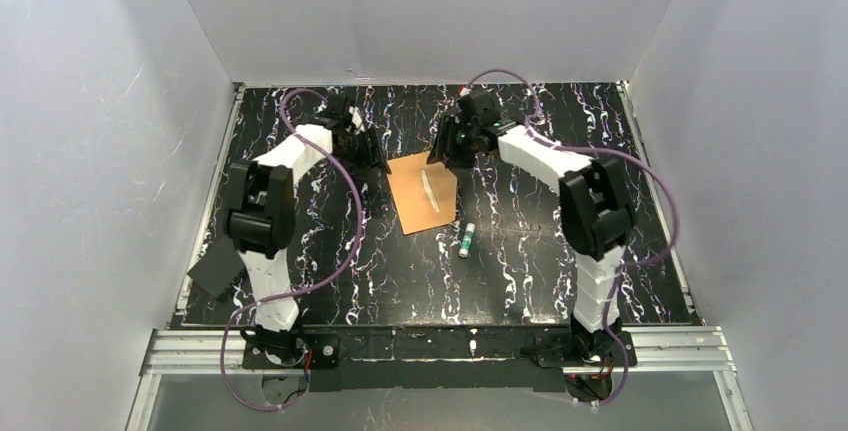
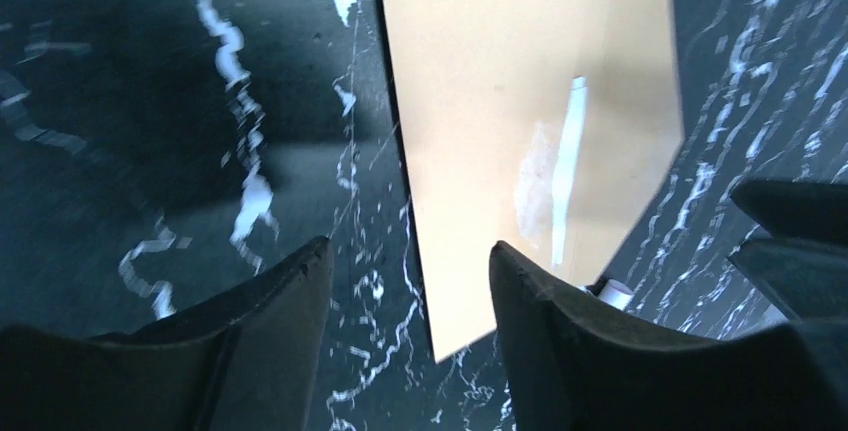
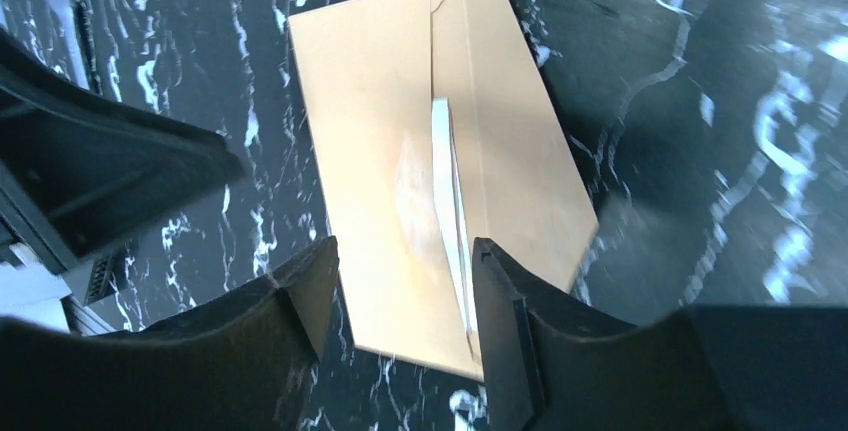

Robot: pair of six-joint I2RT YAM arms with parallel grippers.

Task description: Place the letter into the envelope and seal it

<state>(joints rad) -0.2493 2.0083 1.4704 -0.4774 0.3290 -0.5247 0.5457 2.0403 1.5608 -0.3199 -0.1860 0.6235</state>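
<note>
The glue stick is for sealing the envelope. My right gripper will grab it next by its white end nearest the envelope, which leaves the glue stick's green part free for uncapping.
The orange-brown envelope (image 1: 423, 193) lies flat in the middle of the black marbled table, its flap spread open to the right with a pale strip (image 1: 428, 189) along its fold. The letter's white edge shows at the envelope's mouth. My left gripper (image 1: 373, 154) is open and empty just above the table beside the envelope's far left corner; in the left wrist view (image 2: 410, 261) the envelope (image 2: 500, 101) lies ahead, its near corner between the fingertips. My right gripper (image 1: 446, 148) is open and empty at the far right corner; in the right wrist view (image 3: 405, 256) the envelope (image 3: 380, 121) reaches between its jaws.
A small white glue stick with a green band (image 1: 466, 240) lies just near-right of the envelope, its tip showing in the left wrist view (image 2: 615, 293). A dark flat sheet (image 1: 215, 271) hangs over the table's left edge. White walls enclose three sides.
</note>
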